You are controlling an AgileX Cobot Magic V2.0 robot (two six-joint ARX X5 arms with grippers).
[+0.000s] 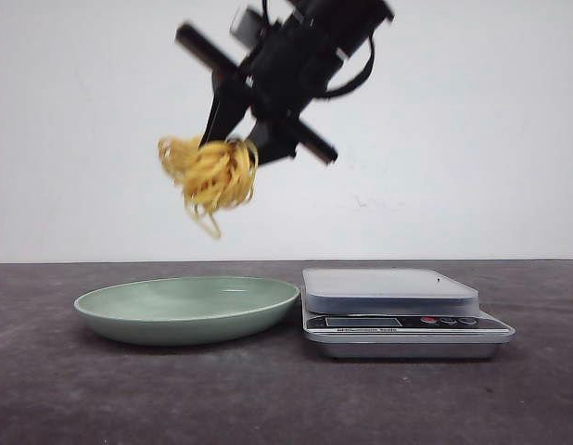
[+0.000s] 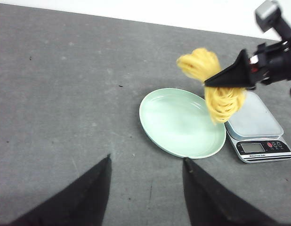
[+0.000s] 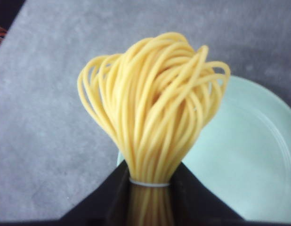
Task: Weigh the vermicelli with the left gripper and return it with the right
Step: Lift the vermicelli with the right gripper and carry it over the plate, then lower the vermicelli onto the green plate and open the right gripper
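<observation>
My right gripper should keep holding the vermicelli and lower it onto the plate first, before letting go. Its dangling strands hang high above the pale green plate (image 1: 175,298), so they would fall if I opened now.
The vermicelli (image 1: 210,174) hangs high in the air over the pale green plate (image 1: 175,298), a loose yellow coil with a few strands dangling. My right gripper (image 1: 233,141) is shut on it. In the right wrist view the strands (image 3: 155,103) fan out from between the two black fingers (image 3: 150,181), with the plate (image 3: 249,165) below. My left gripper (image 2: 146,159) is open and holds nothing, well above the table to the near side of the plate (image 2: 178,122). From there I see the right gripper (image 2: 209,84) with the vermicelli (image 2: 216,89). The left gripper is outside the front view.
A silver kitchen scale (image 1: 388,289) stands just right of the plate, its platform bare and its display and buttons (image 1: 398,322) facing front. In the left wrist view the scale (image 2: 256,120) sits beside the plate's rim. The tabletop (image 1: 101,389) is dark grey.
</observation>
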